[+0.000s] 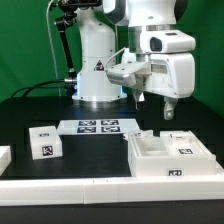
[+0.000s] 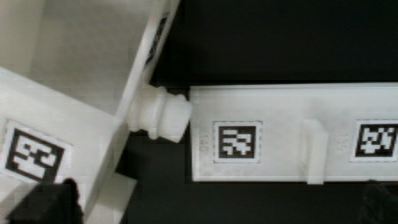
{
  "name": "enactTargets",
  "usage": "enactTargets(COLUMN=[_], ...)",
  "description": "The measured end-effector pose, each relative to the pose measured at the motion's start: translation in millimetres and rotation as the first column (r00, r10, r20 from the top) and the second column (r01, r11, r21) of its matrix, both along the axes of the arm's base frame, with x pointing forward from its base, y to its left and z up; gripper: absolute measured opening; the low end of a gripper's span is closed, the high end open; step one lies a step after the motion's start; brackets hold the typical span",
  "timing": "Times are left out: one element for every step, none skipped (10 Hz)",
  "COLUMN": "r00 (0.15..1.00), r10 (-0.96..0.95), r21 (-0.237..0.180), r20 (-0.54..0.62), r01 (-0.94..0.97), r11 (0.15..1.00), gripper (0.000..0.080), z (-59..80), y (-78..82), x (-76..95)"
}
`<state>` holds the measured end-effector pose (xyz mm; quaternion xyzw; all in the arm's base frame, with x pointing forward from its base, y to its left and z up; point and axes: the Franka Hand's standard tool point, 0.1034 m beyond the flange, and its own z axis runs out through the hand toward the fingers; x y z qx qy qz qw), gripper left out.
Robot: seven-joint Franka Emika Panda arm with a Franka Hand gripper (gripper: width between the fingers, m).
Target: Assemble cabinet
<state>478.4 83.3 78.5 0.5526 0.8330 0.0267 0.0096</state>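
The white tagged part has a wide flat face. I will grab the part with my gripper next by the narrow raised rib between its tags.
The large white cabinet frame lies at the exterior view's right, with marker tags on its front and top. A small white box part with a tag sits at the left. My gripper hangs in the air above the frame, open and holding nothing. In the wrist view a white tagged part lies below. A slanted white panel with a big tag lies beside it, and a round white knob sits between them. Two dark fingertips show at the lower edge. My gripper is apart from the parts.
The marker board lies flat at the table's middle, in front of the white robot pedestal. Another white part is cut off at the left edge. A long white ledge runs along the front.
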Motion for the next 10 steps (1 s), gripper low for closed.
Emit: enactTargets(r00=[1.0, 0.999, 0.996, 0.993, 0.992, 0.991, 0.991, 0.991, 0.99, 0.989], r10=[0.013, 0.049, 0.082, 0.111, 0.118, 0.118, 0.115, 0.113, 0.112, 0.112], r21=[-0.001, -0.002, -0.001, 0.0, 0.002, 0.005, 0.008, 0.012, 0.017, 0.021], r20=[-0.003, -0.013, -0.024, -0.035, -0.048, -0.059, -0.068, -0.078, -0.088, -0.099], r01=[-0.013, -0.049, -0.082, -0.111, -0.118, -0.118, -0.115, -0.112, -0.111, -0.111], r11=[1.0, 0.999, 0.997, 0.994, 0.993, 0.993, 0.993, 0.994, 0.994, 0.994], gripper=[0.0796, 0.0796, 0.0796, 0.0796, 0.0796, 0.0796, 0.0796, 0.0796, 0.0796, 0.0796], z=[-0.9, -5.1, -10.1, -14.6, -19.8, -24.0, -27.9, -32.6, -37.4, -42.3], y=[-0.4, -1.6, -2.2, -2.8, -2.6, -2.3, -2.3, -1.8, -0.9, -0.2], x=[-1.5, -8.2, -15.0, -19.5, -24.8, -28.9, -31.3, -34.2, -37.3, -40.6])
